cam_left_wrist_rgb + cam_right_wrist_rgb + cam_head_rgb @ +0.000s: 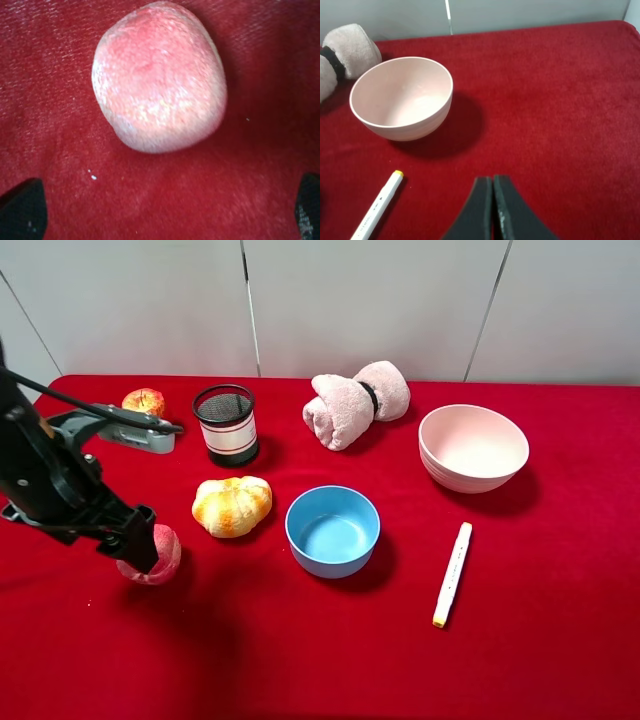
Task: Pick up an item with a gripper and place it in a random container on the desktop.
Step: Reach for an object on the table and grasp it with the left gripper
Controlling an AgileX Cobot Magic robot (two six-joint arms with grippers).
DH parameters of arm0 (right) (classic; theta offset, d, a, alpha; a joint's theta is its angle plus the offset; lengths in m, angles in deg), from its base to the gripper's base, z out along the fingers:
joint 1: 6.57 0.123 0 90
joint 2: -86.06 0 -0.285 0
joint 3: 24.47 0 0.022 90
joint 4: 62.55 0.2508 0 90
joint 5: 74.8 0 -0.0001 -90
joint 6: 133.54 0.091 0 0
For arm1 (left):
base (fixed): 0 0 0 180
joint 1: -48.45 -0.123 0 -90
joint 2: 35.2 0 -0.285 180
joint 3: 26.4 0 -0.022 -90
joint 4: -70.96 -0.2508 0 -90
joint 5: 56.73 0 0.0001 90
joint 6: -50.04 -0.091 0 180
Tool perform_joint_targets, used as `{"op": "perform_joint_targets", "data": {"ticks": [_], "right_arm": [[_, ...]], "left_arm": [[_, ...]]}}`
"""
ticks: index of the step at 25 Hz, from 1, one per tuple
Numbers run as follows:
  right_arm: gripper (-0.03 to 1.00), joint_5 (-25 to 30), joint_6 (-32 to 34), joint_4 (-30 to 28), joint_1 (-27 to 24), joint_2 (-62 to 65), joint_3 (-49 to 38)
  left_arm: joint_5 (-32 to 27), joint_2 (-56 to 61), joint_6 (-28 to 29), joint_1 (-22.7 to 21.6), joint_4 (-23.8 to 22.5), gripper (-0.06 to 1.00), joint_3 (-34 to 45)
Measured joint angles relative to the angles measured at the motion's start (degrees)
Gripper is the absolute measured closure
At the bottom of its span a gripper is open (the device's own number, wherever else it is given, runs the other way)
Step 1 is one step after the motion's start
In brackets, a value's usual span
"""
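The peach (162, 554) should go in the black wire-mesh cup (227, 425), so my left gripper will grab the peach by its rounded sides next.
The pink-red peach (162, 554) lies on the red cloth at the front left; up close in the left wrist view (160, 75) its skin is mottled with pale speckles. My left gripper (140, 540) is right over it, open and empty, its black fingertips (22, 207) spread wide on either side, just short of the fruit and not touching it. The black wire-mesh cup (227, 425) with the white, red-edged band stands upright further back. My right gripper (493, 210) is shut and empty above bare cloth; it is out of the exterior high view.
A red-yellow apple (144, 400) sits at the back left. Golden bread (232, 505) and a blue bowl (332, 530) lie mid-table. A pink rolled towel (355, 405), a pale pink bowl (472, 447) (402, 97) and a white marker (452, 573) (375, 210) are to the right.
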Motion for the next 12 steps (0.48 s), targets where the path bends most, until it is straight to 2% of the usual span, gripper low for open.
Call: {"op": "perform_joint_targets", "data": {"ticks": [12], "right_arm": [[1.0,0.0,0.0,0.0,0.0,0.0,0.0]], "left_arm": [[8.8,-7.3,0.1,0.0,-0.2,-0.04,0.0]]}}
